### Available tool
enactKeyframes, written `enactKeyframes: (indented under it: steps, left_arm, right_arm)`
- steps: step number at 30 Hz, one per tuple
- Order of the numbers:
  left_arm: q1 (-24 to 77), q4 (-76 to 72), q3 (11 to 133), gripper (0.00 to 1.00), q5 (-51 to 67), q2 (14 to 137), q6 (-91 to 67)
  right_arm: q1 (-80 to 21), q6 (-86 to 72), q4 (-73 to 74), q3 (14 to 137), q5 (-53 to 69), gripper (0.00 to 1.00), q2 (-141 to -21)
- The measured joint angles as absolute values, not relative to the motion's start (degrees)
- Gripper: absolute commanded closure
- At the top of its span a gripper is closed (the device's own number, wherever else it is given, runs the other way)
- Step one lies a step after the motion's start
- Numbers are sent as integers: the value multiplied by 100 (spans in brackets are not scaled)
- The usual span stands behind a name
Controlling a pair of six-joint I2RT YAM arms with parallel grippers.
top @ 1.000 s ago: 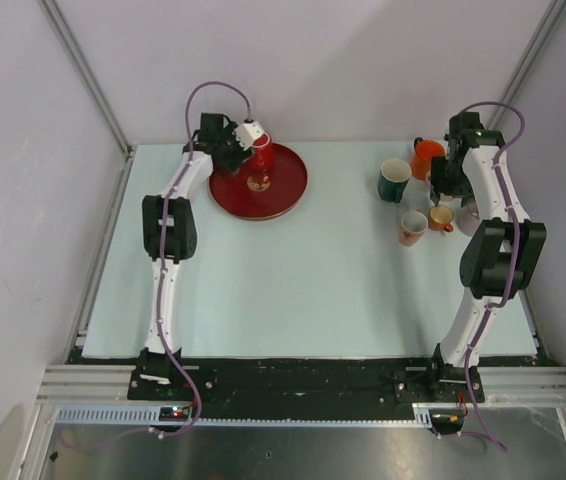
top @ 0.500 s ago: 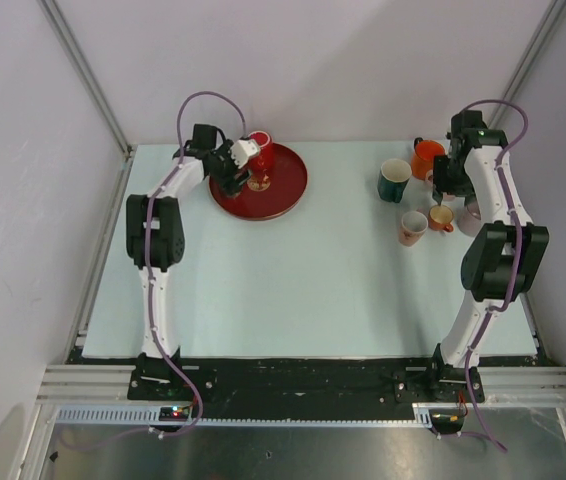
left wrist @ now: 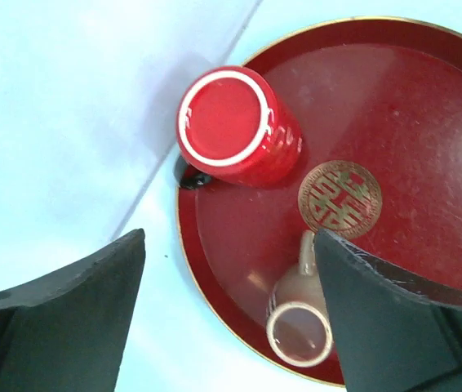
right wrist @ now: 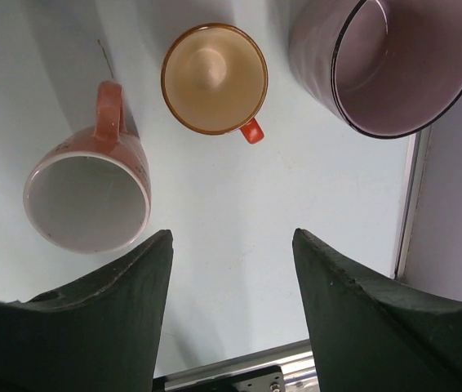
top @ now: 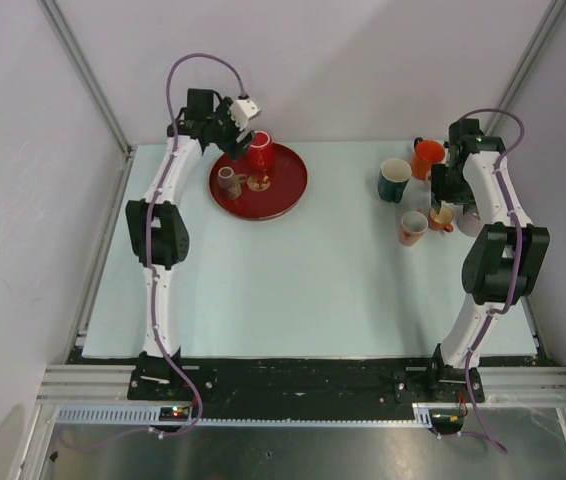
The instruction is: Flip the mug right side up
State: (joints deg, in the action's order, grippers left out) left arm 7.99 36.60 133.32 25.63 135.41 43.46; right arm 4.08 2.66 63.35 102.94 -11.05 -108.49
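Observation:
The robot's left gripper is open above the tray (left wrist: 427, 106) beside the beige mug, so it would go up empty if it lifted now.
A red mug (left wrist: 233, 128) stands upside down, base up, on the round red tray (left wrist: 427, 106) near its far-left rim; it also shows in the top view (top: 260, 153). A small beige mug (left wrist: 300, 325) stands upside down near the tray's left rim, also seen in the top view (top: 229, 181). My left gripper (left wrist: 229, 237) is open and empty, held above the tray, with the beige mug by its right finger. In the top view the left gripper (top: 233, 138) sits over the tray's back-left edge. My right gripper (right wrist: 231, 237) is open and empty over bare table.
Upright mugs cluster at the back right: a green one (top: 394, 180), an orange one (top: 426, 158), a pink-and-white one (right wrist: 88, 196), a small orange cup (right wrist: 215, 77) and a large mauve mug (right wrist: 394, 61). The table's right edge rail (right wrist: 415, 204) is close by.
My left gripper has lifted up and back from the tray. The small beige mug now stands uncovered where the gripper was. The right arm has barely moved.

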Motion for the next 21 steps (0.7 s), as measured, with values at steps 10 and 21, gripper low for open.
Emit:
enactKeyframes:
  steps: [10,21]
  left_arm:
    - [1328,4805,13854,26,1422,14658,5148]
    - [1411,5369,14027,29,617,14862,5721]
  right_arm:
    - [408,268,6318,10202,-1063,34,-10812]
    - [381,281,6305,10123,-1048,34,-10722]
